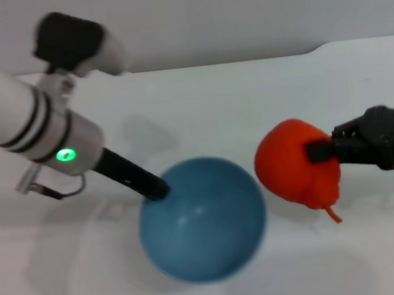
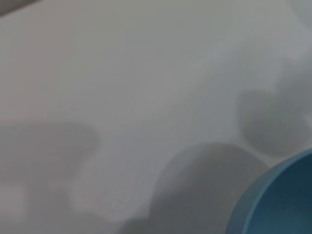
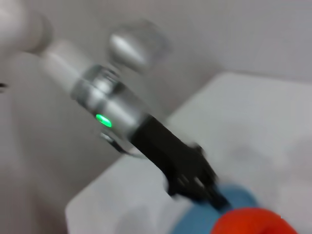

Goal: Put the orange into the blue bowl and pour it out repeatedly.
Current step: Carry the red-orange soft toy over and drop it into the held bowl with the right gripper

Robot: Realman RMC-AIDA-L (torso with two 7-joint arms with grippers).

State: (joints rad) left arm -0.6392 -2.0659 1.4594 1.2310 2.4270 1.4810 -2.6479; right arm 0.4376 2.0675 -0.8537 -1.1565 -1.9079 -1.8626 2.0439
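Observation:
The bowl's outer side tilts up above its shadow. My left gripper should keep holding the blue bowl and move about 6 cm down and about 4 cm to the right until the bowl's base rests on the tabletop, and only then let go.
The blue bowl is held above the middle of the white table, its opening facing up toward me. My left gripper is shut on the bowl's far-left rim. The orange hangs just right of the bowl, off its rim, with my right gripper shut on its right side and a small tail pointing down. In the left wrist view only a piece of the blue bowl shows. The right wrist view shows the orange close up, with the blue bowl and the left gripper behind it.
The white table stretches back to a grey wall. The left arm, with a green light, slants in from the upper left.

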